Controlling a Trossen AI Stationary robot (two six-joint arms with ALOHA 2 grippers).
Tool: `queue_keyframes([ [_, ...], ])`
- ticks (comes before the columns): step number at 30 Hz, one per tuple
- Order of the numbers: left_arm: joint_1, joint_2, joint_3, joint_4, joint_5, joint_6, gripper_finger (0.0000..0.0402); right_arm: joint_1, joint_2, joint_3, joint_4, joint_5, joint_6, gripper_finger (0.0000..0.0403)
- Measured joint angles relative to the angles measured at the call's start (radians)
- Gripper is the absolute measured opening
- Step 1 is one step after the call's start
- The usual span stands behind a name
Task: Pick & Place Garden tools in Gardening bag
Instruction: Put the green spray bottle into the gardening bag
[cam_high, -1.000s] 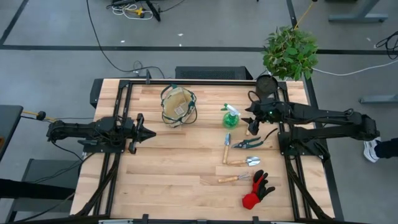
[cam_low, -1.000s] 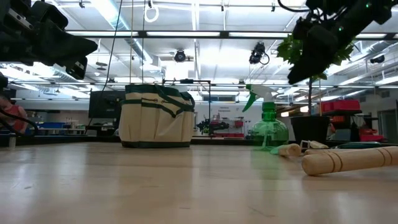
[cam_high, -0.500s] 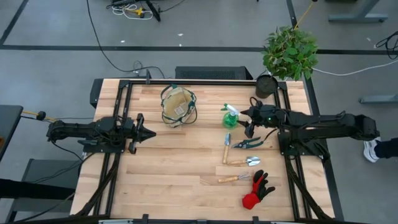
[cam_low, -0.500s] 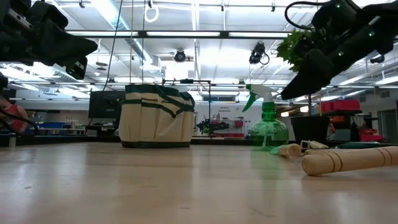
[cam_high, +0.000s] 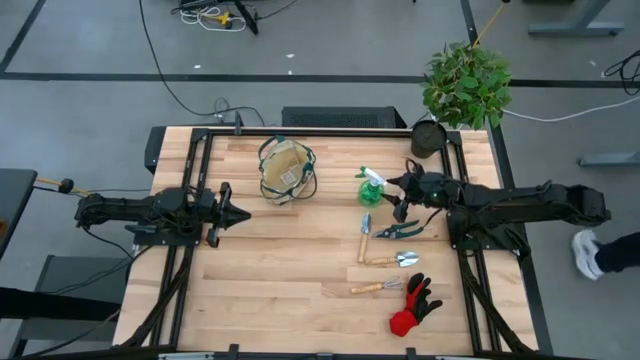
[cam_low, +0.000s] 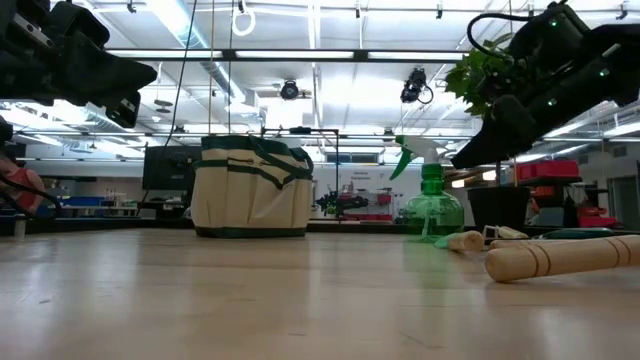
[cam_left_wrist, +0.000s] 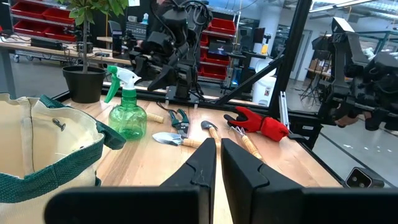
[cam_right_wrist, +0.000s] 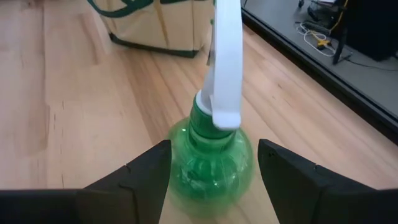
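Observation:
My right gripper isn't ready to close yet: its fingers don't reach the green bottle's neck (cam_high: 371, 183). It needs to move about 4 cm outward toward the neck and about 2 cm down first, then close on it.
The green spray bottle (cam_high: 372, 187) with a white trigger head stands upright on the table; it also shows in the right wrist view (cam_right_wrist: 208, 158). My right gripper (cam_high: 395, 196) is open just to its right, with its fingers (cam_right_wrist: 140, 174) short of the bottle's neck and not touching it. The tan bag (cam_high: 285, 170) stands open at the far middle. Green-handled shears (cam_high: 398, 231), a wooden-handled trowel (cam_high: 365, 228), two wooden-handled tools (cam_high: 385, 261) and a red-and-black glove (cam_high: 412, 305) lie at the near right. My left gripper (cam_high: 240, 214) is shut and empty at the left.
A dark pot (cam_high: 430, 138) stands at the table's far right corner, close behind my right arm, with a leafy plant (cam_high: 465, 85) beyond it. Bare wood lies between the bag and the bottle and along the near left.
My right gripper has swung toward the table's left, turned toward the spray bottle and come down a little. Its fingers now stand just short of the bottle. The bottle and the other tools have not moved.

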Motion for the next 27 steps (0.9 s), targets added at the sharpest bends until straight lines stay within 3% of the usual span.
queue_keyframes([
  [11,0.000,0.000,0.000,0.000,0.000,0.000,0.0032,0.000,0.017,-0.059,0.126,0.009,-0.029,0.0242],
  [27,0.000,0.000,0.000,0.000,0.000,0.000,0.0032,0.000,0.219,-0.076,0.394,0.018,-0.081,0.0242],
])
